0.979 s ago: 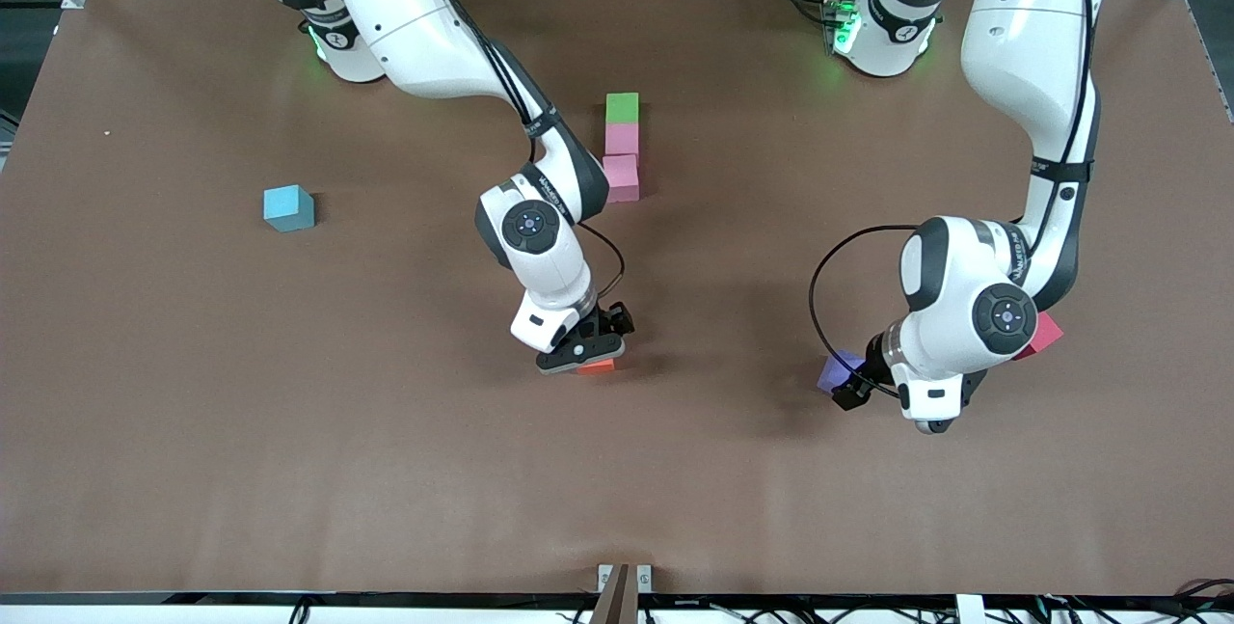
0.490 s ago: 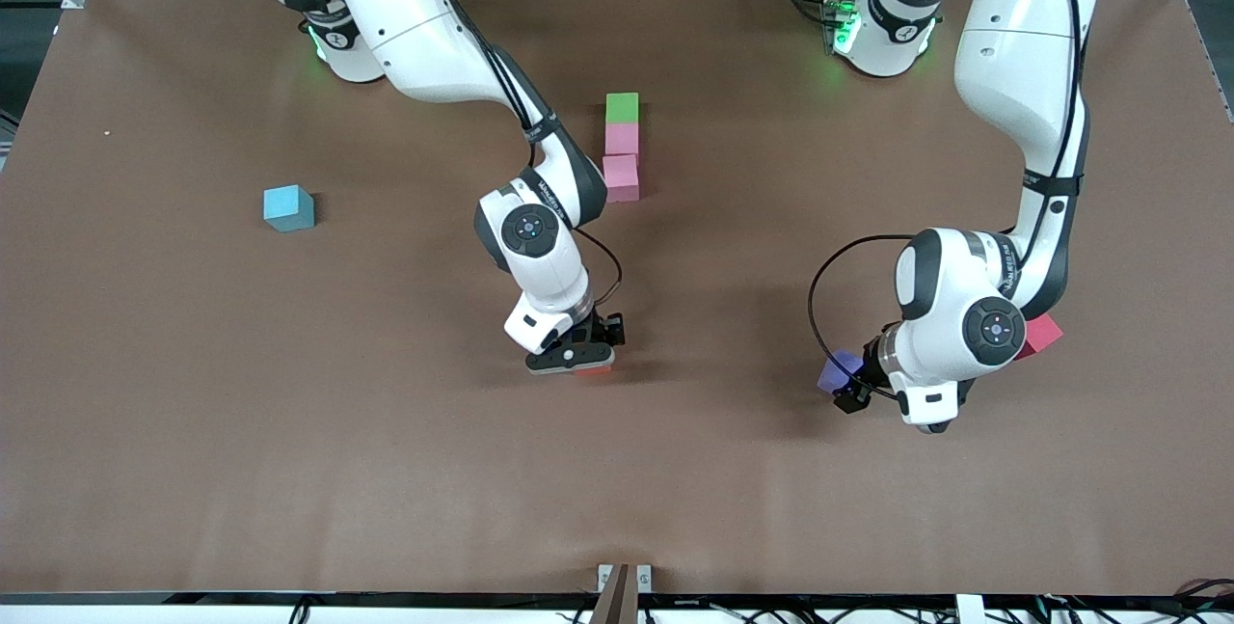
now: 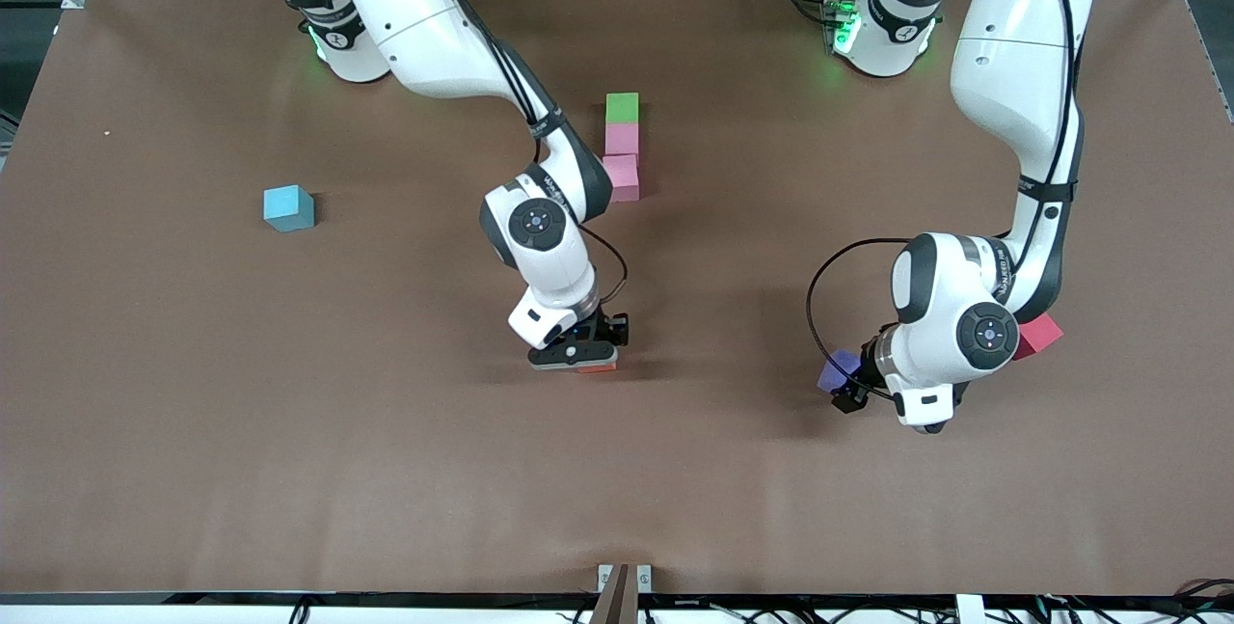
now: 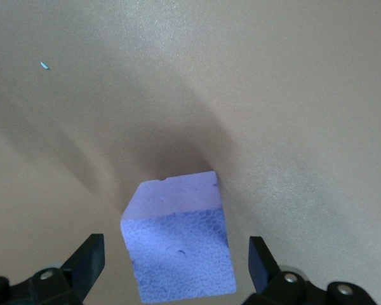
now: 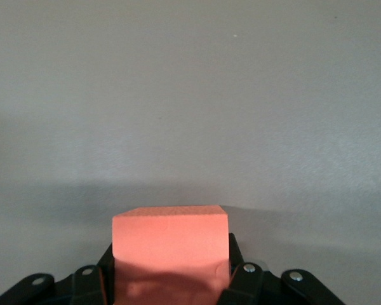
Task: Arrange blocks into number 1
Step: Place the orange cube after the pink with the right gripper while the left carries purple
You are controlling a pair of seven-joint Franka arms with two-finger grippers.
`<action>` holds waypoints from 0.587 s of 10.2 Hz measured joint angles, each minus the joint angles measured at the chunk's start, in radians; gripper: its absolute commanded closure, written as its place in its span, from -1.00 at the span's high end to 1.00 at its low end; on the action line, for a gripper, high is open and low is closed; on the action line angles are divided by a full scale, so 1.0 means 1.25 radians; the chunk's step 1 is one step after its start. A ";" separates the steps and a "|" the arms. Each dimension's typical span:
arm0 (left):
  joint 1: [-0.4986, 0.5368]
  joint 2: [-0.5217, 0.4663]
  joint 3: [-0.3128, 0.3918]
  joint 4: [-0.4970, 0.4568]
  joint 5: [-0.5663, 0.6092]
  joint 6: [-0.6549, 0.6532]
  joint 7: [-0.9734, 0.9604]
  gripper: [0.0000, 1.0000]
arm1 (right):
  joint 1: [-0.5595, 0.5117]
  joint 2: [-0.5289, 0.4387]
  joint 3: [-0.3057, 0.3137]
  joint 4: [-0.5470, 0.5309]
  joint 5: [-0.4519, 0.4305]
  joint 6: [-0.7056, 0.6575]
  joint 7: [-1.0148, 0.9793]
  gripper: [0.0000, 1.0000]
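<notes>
My left gripper grabs the purple block [image 3: 835, 371] by its two opposite sides next, to extend the line of pink blocks into a number 1.
A green block [image 3: 623, 107] and two pink blocks [image 3: 623, 138] [image 3: 623, 176] form a straight touching line in the middle of the table, toward the robots' bases. My right gripper [image 3: 590, 359] [image 5: 170, 279] is shut on the orange block [image 3: 599, 367] [image 5: 170, 244], low at the table, nearer the front camera than that line. My left gripper [image 3: 861, 375] [image 4: 176, 264] stands open astride the purple block [image 3: 835, 371] [image 4: 178, 248], which rests on the table turned a little askew. A gap shows between the block and each of the fingertips [image 4: 89, 260].
A red cube [image 3: 1041, 336] lies just beside the left arm's wrist, toward the left arm's end of the table. A light blue cube [image 3: 288, 208] sits alone toward the right arm's end. The brown table [image 3: 386, 470] is bare nearer the front camera.
The right gripper has sunk lower over the orange block, hiding more of it. The left arm's wrist has shifted slightly toward the purple block. No block has changed place.
</notes>
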State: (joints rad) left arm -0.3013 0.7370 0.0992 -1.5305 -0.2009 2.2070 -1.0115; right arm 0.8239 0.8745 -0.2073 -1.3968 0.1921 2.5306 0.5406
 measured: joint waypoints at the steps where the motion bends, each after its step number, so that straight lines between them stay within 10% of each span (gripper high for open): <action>1: 0.000 0.005 0.000 0.001 0.000 0.000 0.000 1.00 | 0.012 -0.024 -0.001 -0.023 0.001 -0.006 0.003 0.29; 3: 0.000 0.012 0.001 0.003 0.000 0.000 0.000 0.76 | 0.048 -0.091 -0.002 -0.111 0.002 -0.014 0.014 0.29; 6: 0.000 0.023 0.001 0.005 0.000 0.000 0.007 -0.88 | 0.125 -0.181 -0.001 -0.261 0.003 -0.023 0.083 0.29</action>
State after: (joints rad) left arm -0.3010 0.7659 0.1001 -1.5243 -0.2009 2.2075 -1.0026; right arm 0.9796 0.6479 -0.2082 -1.7237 0.1955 2.5018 0.6438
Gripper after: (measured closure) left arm 0.282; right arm 0.352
